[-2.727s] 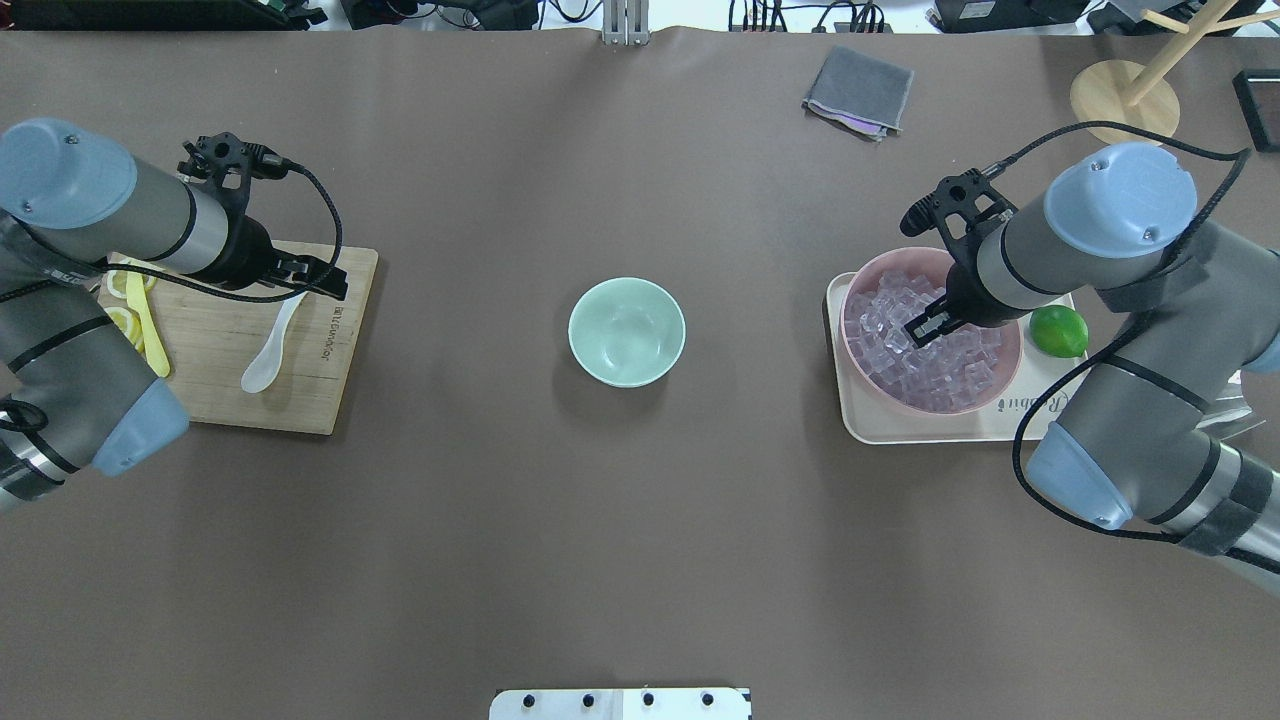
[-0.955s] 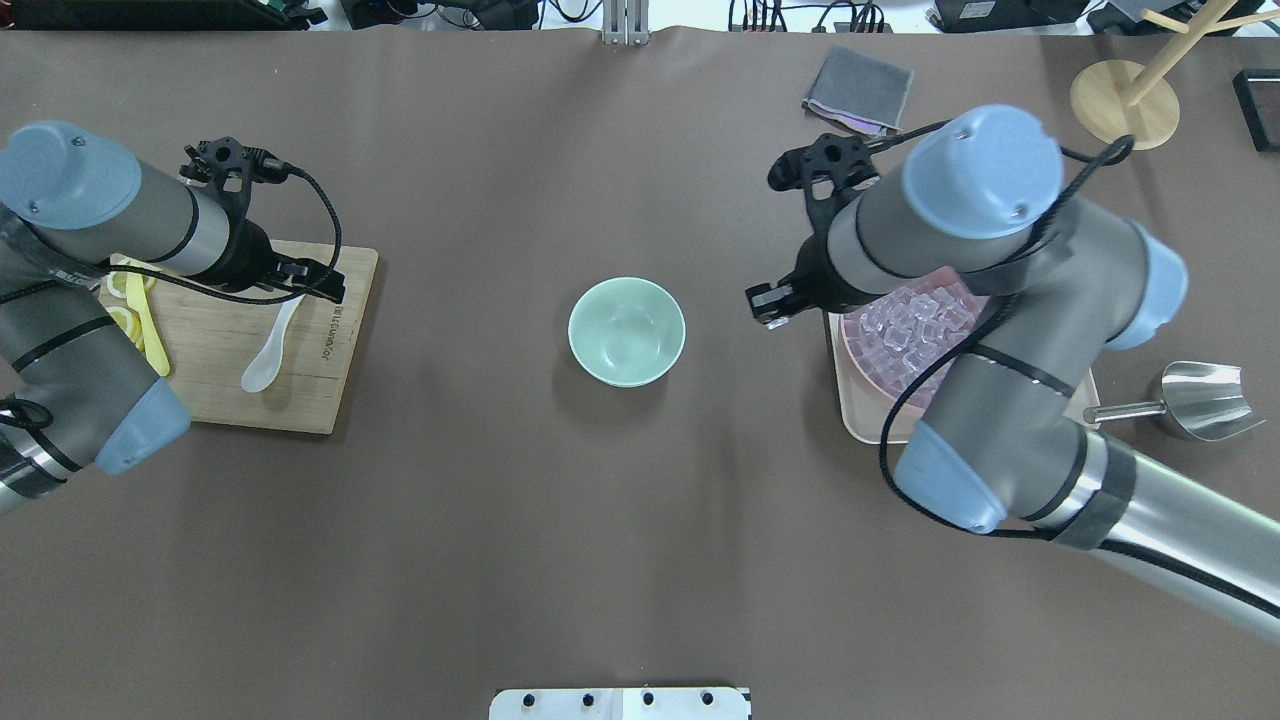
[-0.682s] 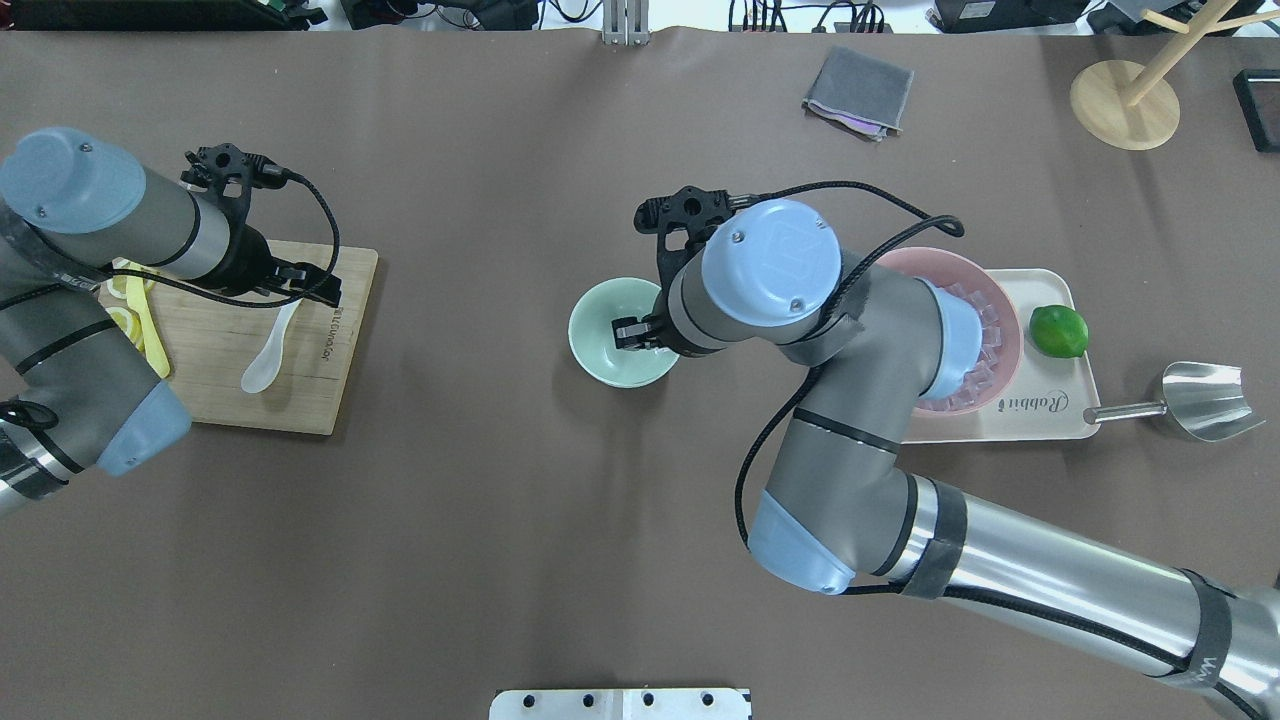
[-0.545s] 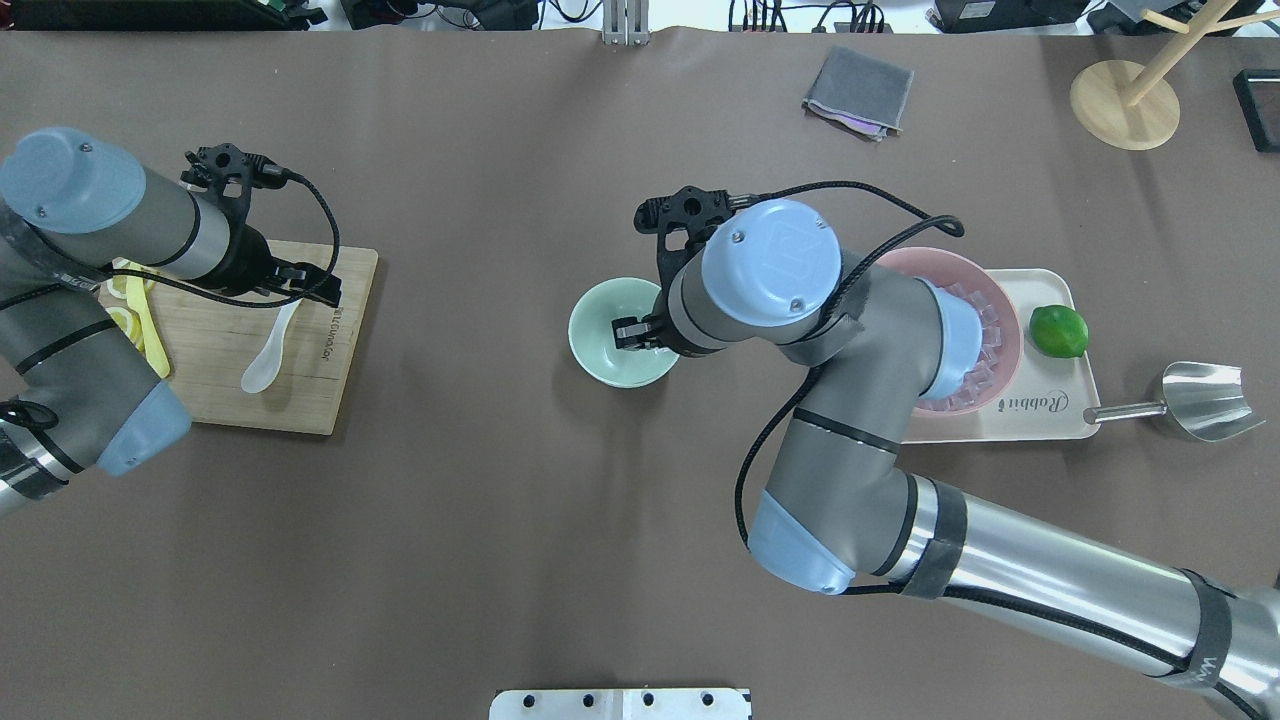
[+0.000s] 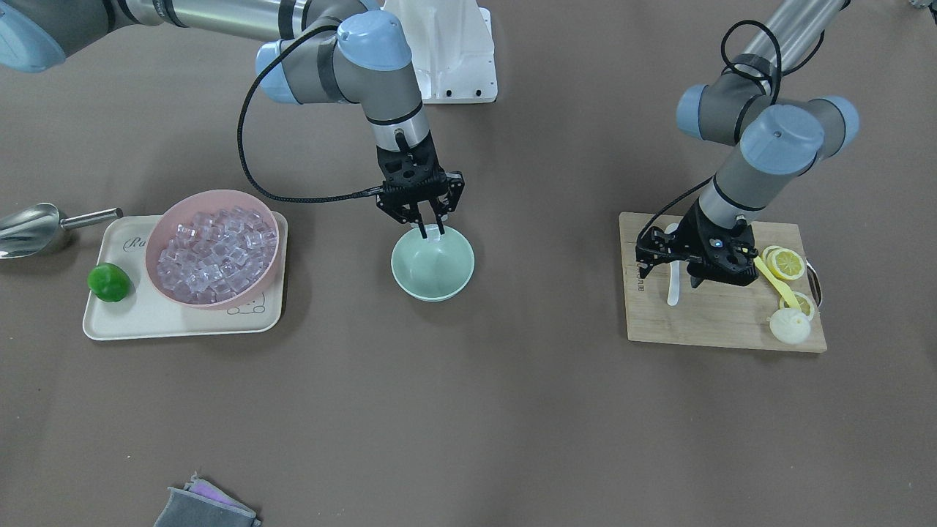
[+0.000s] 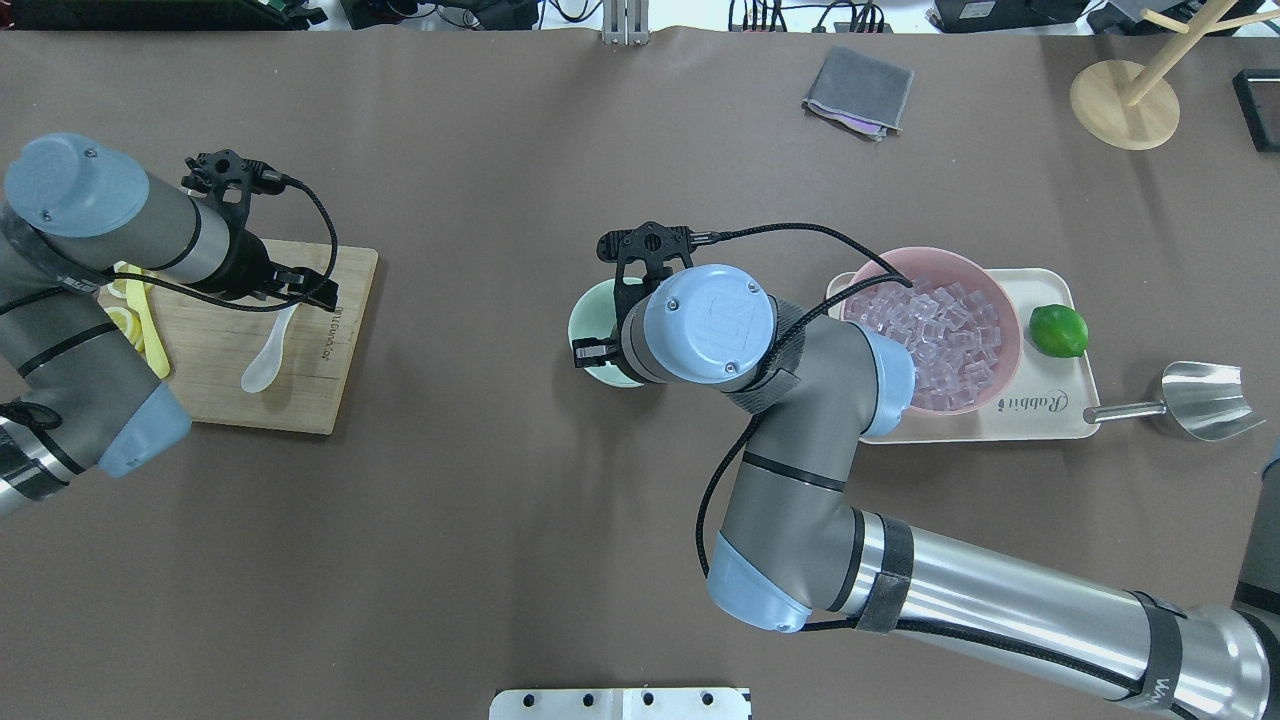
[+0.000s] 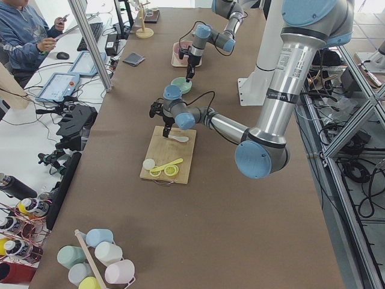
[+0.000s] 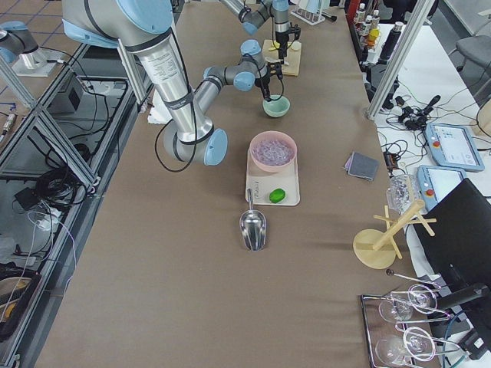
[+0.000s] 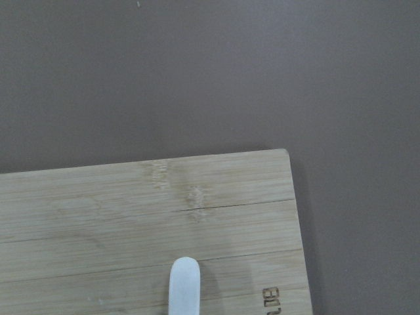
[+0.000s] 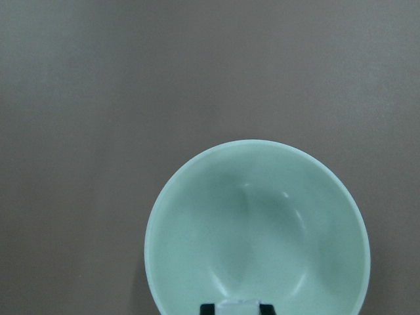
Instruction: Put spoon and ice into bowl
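My left gripper grabs the spoon's handle next. Then it sets the white spoon into the mint-green bowl.
The mint-green bowl stands mid-table. My right gripper hangs over its rim on the robot's side, shut on a small clear ice cube. The bowl looks empty inside. The white spoon lies on the wooden cutting board. My left gripper is low over the spoon's handle, open, fingers either side; the handle tip shows in the left wrist view. In the overhead view my right arm hides most of the bowl.
A pink bowl full of ice cubes sits on a cream tray with a lime. A metal scoop lies beside the tray. Lemon slices and a yellow utensil are on the board. A grey cloth lies far off.
My right arm has swung from the pink bowl to the green bowl with an ice cube, shifting further across it in the last half second. The left arm has barely moved.
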`<move>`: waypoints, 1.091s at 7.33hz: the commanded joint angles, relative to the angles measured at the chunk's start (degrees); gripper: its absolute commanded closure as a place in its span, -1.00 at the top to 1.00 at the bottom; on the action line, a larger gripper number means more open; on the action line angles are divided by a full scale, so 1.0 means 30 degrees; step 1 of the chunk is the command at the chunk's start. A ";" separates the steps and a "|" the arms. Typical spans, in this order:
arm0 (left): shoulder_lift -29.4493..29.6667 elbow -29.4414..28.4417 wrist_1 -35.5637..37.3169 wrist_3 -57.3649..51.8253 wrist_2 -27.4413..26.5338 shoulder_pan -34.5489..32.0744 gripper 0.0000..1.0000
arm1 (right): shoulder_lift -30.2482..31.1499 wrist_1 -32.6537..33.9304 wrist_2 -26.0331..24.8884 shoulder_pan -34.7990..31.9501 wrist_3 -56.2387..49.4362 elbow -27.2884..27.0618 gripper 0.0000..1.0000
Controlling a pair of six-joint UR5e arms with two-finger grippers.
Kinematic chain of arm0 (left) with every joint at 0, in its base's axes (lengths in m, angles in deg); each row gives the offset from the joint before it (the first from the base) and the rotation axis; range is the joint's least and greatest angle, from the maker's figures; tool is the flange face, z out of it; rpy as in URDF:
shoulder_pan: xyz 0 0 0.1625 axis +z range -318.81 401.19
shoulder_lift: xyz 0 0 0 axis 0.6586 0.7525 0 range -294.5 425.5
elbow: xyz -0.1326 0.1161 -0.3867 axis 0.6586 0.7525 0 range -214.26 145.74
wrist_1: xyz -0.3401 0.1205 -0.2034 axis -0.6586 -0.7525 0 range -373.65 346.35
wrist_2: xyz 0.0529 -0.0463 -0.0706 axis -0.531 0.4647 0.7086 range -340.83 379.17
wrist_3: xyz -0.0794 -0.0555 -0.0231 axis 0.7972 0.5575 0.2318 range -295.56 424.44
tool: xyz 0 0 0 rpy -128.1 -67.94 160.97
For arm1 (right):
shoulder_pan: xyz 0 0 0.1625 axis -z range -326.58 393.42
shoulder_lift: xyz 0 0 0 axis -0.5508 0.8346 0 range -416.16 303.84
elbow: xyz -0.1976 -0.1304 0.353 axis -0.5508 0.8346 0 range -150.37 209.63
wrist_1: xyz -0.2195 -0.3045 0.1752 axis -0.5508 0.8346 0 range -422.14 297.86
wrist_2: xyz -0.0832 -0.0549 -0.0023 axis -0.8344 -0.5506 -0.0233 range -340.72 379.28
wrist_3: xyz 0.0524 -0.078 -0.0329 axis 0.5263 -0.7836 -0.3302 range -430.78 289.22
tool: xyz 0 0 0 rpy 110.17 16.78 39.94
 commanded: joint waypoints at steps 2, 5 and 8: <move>-0.0433 -0.0115 0.0023 0.0052 0.0000 0.0037 0.41 | 0.0012 -0.0136 0.1121 -0.1087 -0.0068 -0.0206 1.00; -0.0406 -0.0173 0.0082 0.0287 -0.0205 0.0125 -1.00 | 0.0305 -0.0107 0.1420 -0.1266 -0.0186 -0.0820 1.00; 0.0089 0.0408 0.0987 0.0228 0.0027 0.0184 -1.00 | 0.1613 0.0127 0.3837 -0.2838 -0.0418 -0.2393 1.00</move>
